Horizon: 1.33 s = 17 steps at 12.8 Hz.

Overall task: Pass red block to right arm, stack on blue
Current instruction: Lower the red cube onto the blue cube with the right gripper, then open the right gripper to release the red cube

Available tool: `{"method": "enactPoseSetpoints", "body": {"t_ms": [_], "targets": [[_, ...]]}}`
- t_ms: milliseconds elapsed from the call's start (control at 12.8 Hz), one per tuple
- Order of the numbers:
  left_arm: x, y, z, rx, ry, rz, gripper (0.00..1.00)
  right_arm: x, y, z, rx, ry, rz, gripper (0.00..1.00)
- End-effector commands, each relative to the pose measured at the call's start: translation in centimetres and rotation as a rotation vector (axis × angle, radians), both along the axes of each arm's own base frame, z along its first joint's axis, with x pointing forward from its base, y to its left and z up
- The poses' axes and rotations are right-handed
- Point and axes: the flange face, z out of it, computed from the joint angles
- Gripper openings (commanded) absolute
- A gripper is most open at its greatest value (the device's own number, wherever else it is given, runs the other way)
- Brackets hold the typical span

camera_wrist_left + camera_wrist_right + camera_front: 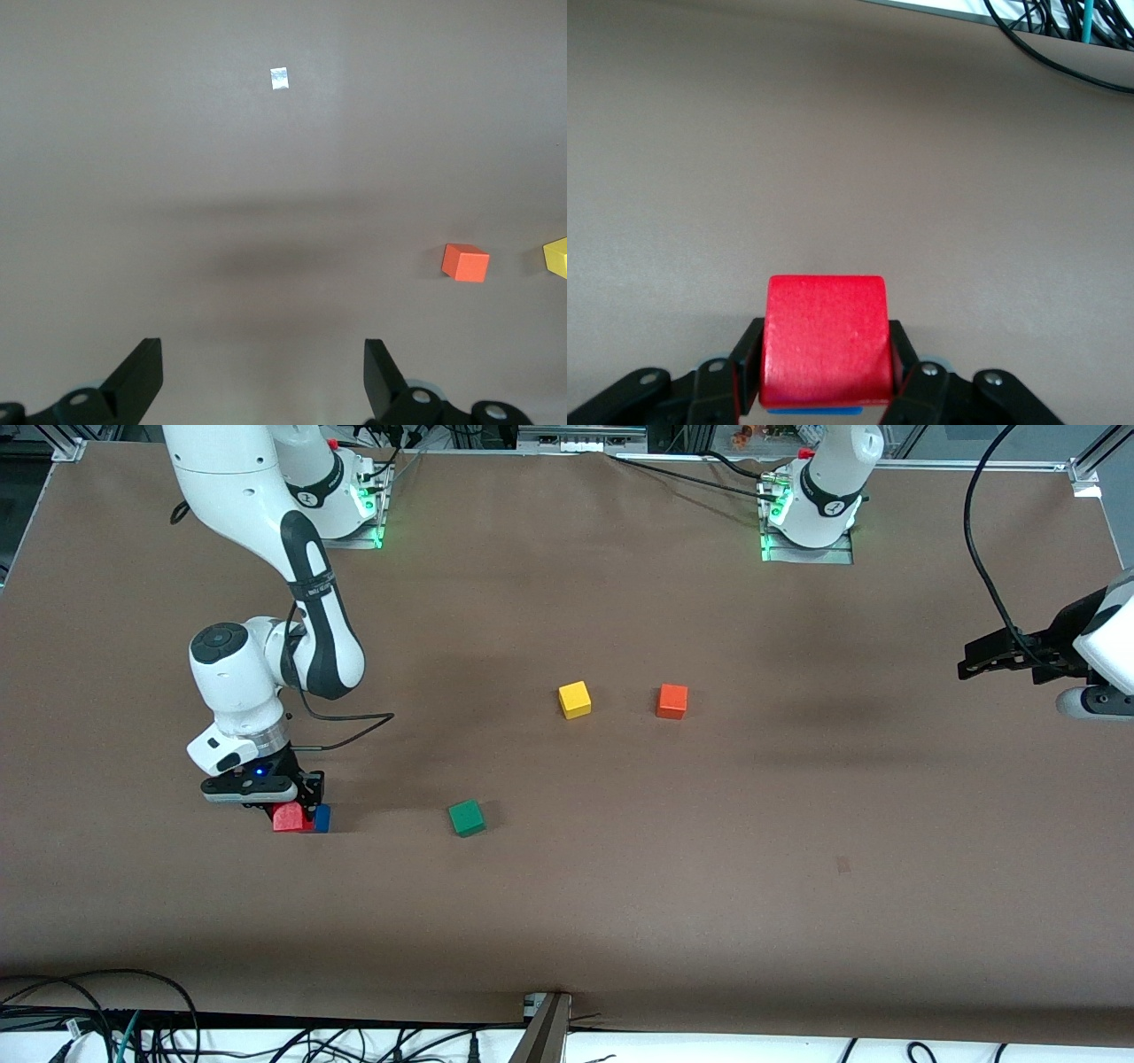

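Note:
The red block (290, 817) has its bottom on the blue cube (322, 817) and would stay standing, so my right gripper should open its fingers.
My right gripper (292, 808) is shut on the red block (290, 817), low over the table at the right arm's end. The blue cube (322, 817) shows just beside and under the red block. In the right wrist view the red block (825, 339) sits between the fingers, with a thin strip of the blue cube (814, 411) showing right below it. I cannot tell whether the two touch. My left gripper (974, 664) is open and empty, held up at the left arm's end of the table; it shows in the left wrist view (263, 376).
A green cube (466, 817) lies on the table beside the blue cube, toward the middle. A yellow cube (574, 700) and an orange-red cube (671, 701) lie mid-table, farther from the front camera. Cables run along the table's front edge.

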Motion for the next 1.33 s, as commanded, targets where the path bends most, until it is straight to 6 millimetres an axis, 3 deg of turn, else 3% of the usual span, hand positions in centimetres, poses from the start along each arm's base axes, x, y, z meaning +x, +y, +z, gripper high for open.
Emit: {"method": "enactPoseSetpoints", "body": {"t_ms": [0, 78, 156, 313, 391, 861, 1252], "targets": [[0.0, -0.2, 0.5, 0.018, -0.010, -0.015, 1.00, -0.5, -0.1, -0.2, -0.003, -0.007, -0.011, 0.07], [0.0, -0.3, 0.5, 0.018, -0.010, -0.017, 1.00, -0.5, -0.1, -0.2, -0.003, -0.007, -0.011, 0.11], [0.0, -0.6, 0.5, 0.018, -0.010, -0.023, 1.00, -0.5, 0.0, -0.1, -0.002, -0.009, -0.009, 0.29], [0.0, -0.8, 0.4, 0.018, -0.008, -0.024, 1.00, -0.4, 0.0, 0.0, -0.002, -0.011, -0.010, 0.94], [0.0, -0.9, 0.3, 0.018, -0.007, -0.024, 1.00, -0.4, 0.0, 0.0, -0.001, -0.010, -0.010, 1.00], [0.1, -0.9, 0.3, 0.018, -0.005, -0.028, 1.00, -0.1, -0.2, 0.5, 0.004, -0.010, -0.012, 1.00], [0.2, -0.9, 0.8, 0.022, -0.017, -0.026, 1.00, 1.8, -0.8, 2.3, 0.042, 0.065, -0.019, 1.00]]}}
